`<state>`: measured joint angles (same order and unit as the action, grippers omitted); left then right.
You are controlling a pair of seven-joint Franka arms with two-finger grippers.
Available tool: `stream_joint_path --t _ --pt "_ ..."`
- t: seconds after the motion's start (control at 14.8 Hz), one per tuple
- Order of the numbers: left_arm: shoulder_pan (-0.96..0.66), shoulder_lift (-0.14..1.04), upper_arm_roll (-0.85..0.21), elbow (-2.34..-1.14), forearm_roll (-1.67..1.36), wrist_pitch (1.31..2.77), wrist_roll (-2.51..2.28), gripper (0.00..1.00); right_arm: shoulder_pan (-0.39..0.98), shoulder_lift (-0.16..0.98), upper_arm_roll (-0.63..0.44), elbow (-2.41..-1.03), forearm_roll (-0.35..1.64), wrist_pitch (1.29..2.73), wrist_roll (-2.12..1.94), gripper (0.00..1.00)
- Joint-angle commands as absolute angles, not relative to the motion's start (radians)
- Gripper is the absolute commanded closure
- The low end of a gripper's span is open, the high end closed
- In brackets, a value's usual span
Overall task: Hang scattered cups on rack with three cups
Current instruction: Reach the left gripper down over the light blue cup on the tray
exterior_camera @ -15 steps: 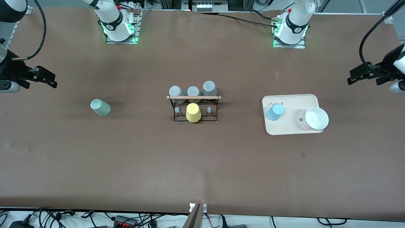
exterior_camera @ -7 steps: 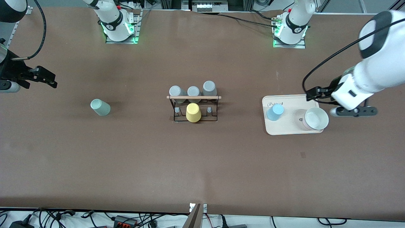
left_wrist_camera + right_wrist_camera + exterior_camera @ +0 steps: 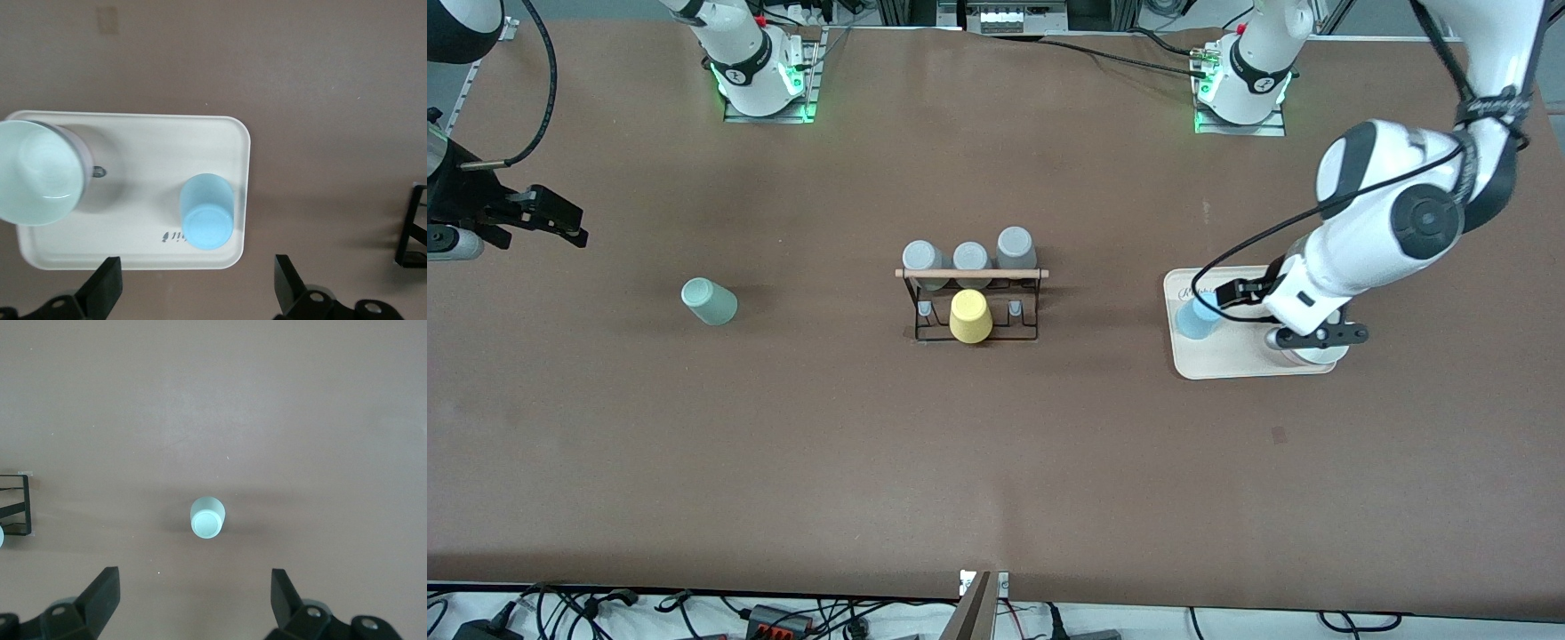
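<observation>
The light blue cup's opening should stay free to slide onto a rack peg (image 3: 1014, 308), so the robot's left hand should reach for the cup and grab its closed base end (image 3: 1203, 305).
The light blue cup (image 3: 1192, 323) stands flat end up on the cream tray (image 3: 1245, 366); it also shows in the left wrist view (image 3: 207, 211). My left gripper (image 3: 1232, 293) hangs open and empty over the tray, just beside and above the blue cup (image 3: 197, 293). The mint green cup (image 3: 709, 301) stands alone on the table toward the right arm's end (image 3: 207, 518). My right gripper (image 3: 551, 220) waits open and empty, high over the table edge at that end (image 3: 193, 603). The black wire rack (image 3: 971, 307) stands mid-table with a wooden rod (image 3: 971, 273) on top.
Three grey tumblers (image 3: 969, 256) fill the rack's farther row, and a yellow tumbler (image 3: 970, 316) sits on the nearer middle peg, with a bare peg on each side. A white mug (image 3: 37, 173) stands on the tray, mostly hidden under the left arm in the front view.
The left arm has swung in from the table's edge and now hangs over the tray by the blue cup. The right arm and all cups have not moved.
</observation>
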<state>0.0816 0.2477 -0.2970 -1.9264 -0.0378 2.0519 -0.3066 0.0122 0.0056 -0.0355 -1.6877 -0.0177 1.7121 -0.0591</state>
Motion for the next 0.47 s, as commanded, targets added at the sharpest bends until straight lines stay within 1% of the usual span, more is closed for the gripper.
stream_joint_path --t 0.0,0.41 --pt "0.068 0.297 -0.302 -1.974 -0.034 2.152 -0.362 0.0 0.009 -0.003 -0.035 -1.689 -0.003 1.706 -0.067 0.0" --pt "0.064 0.364 -0.302 -2.026 -0.02 2.233 -0.364 0.0 0.009 -0.002 -0.034 -1.689 -0.003 1.706 -0.066 0.0"
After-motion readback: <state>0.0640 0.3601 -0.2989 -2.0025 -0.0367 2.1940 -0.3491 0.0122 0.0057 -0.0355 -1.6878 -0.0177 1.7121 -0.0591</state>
